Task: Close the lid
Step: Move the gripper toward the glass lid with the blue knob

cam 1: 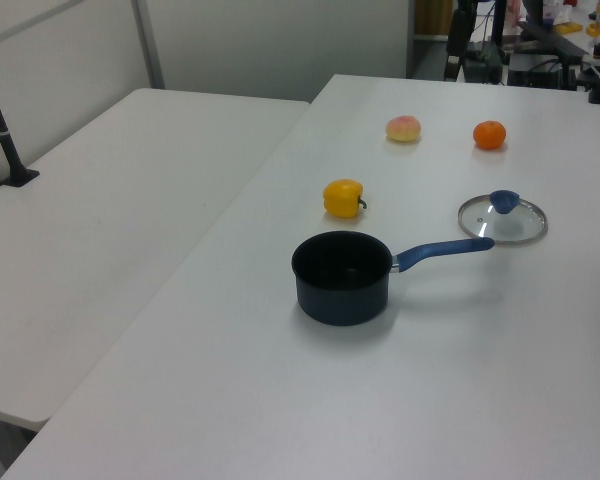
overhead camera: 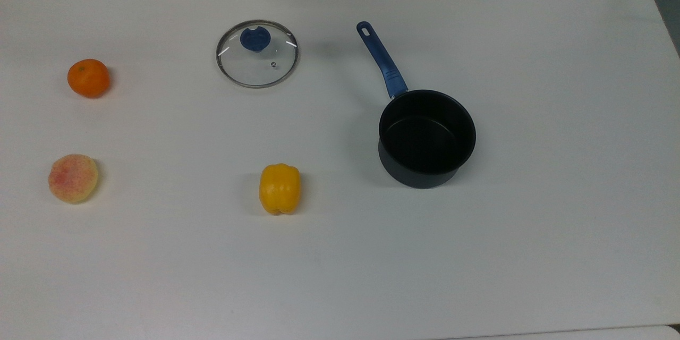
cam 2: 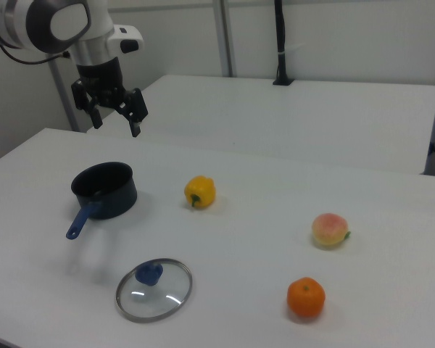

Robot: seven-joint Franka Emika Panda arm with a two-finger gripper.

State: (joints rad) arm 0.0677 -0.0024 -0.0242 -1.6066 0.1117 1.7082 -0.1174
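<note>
The lid's blue knob (cam 1: 504,202) stands up while the lid's wide glass disc (cam 1: 502,226) lies flat, so my gripper next needs to grab the knob to close the lid.
The lid (overhead camera: 257,53) is round clear glass with a metal rim and a blue knob. It lies flat on the white table, apart from the dark saucepan (overhead camera: 426,138), whose blue handle points toward the top view's upper left. The pan stands open with nothing inside. I also see the lid (cam 1: 502,217) and pan (cam 1: 342,277) in the left view, and the lid (cam 2: 154,289) and pan (cam 2: 104,190) in the right view. My gripper (cam 2: 114,116) hangs open high above and behind the pan in the right view, holding nothing.
A yellow bell pepper (overhead camera: 279,188) lies near the table's middle. An orange (overhead camera: 88,78) and a peach (overhead camera: 73,178) sit at the top view's left. A second white table (cam 1: 110,200) adjoins on the left view's left. A black post (cam 2: 279,43) stands at the back.
</note>
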